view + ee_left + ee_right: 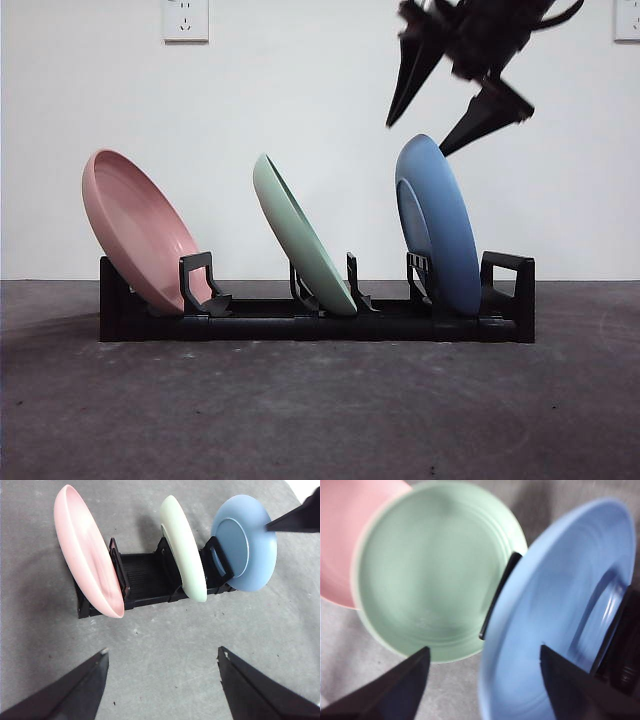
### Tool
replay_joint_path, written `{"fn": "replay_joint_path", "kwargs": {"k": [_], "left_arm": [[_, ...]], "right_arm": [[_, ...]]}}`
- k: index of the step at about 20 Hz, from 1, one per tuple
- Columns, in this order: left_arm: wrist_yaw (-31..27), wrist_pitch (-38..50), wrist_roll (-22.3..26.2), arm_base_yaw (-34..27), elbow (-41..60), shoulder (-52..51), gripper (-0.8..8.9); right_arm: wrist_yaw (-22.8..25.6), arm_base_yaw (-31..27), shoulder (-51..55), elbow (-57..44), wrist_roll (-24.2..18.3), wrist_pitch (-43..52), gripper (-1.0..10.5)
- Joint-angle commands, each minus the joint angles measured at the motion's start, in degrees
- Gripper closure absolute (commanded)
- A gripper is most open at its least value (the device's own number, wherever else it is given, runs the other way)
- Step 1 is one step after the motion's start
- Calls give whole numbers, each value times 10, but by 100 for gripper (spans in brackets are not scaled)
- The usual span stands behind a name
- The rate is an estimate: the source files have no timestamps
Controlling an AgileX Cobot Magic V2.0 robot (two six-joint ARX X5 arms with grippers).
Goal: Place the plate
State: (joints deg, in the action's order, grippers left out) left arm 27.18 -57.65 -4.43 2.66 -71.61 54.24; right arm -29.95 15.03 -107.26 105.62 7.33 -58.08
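My right gripper grips the blue plate (pixel 440 225) by its top rim (pixel 420 142) next, to place the plate on the tabletop.
A black rack (pixel 300 325) holds three plates on edge: a pink plate (pixel 140 235) at the left, a green plate (pixel 305 240) in the middle, and a blue plate (pixel 440 225) at the right. My right gripper (pixel 416 139) hangs open and empty just above the blue plate's top rim, not touching it. In the right wrist view its jaws (pixel 484 650) stand apart over the blue plate (pixel 560 605) and the green plate (pixel 430 570). My left gripper (pixel 162 651) is open and empty, set back from the rack (pixel 145 575) over bare table.
The rack stands on a dark grey table against a white wall with two sockets (pixel 185 18). In the left wrist view one finger of the right gripper (pixel 295 520) reaches in by the blue plate (pixel 245 542).
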Motion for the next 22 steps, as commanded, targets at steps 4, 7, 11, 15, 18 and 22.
{"fn": "replay_joint_path", "kwargs": {"k": [4, 7, 11, 15, 18, 22], "left_arm": [[3, 4, 6, 1, -10, 4, 465], [3, 4, 6, 1, -10, 4, 465], [3, 4, 6, 1, -10, 4, 465], [3, 4, 6, 1, -10, 4, 465], [3, 4, 6, 1, -10, 4, 465], [3, 5, 6, 1, -10, 4, 465]], "right_arm": [[-1, 6, -17, 17, -7, 8, 768], [-1, 6, -17, 17, -7, 4, 871], [-9, 6, -13, 19, -7, -4, 933], [-50, 5, -5, 59, -7, -49, 933], [-90, 5, 12, 100, -5, -80, 933], [-131, 16, 63, 107, -10, -94, 933]]}}
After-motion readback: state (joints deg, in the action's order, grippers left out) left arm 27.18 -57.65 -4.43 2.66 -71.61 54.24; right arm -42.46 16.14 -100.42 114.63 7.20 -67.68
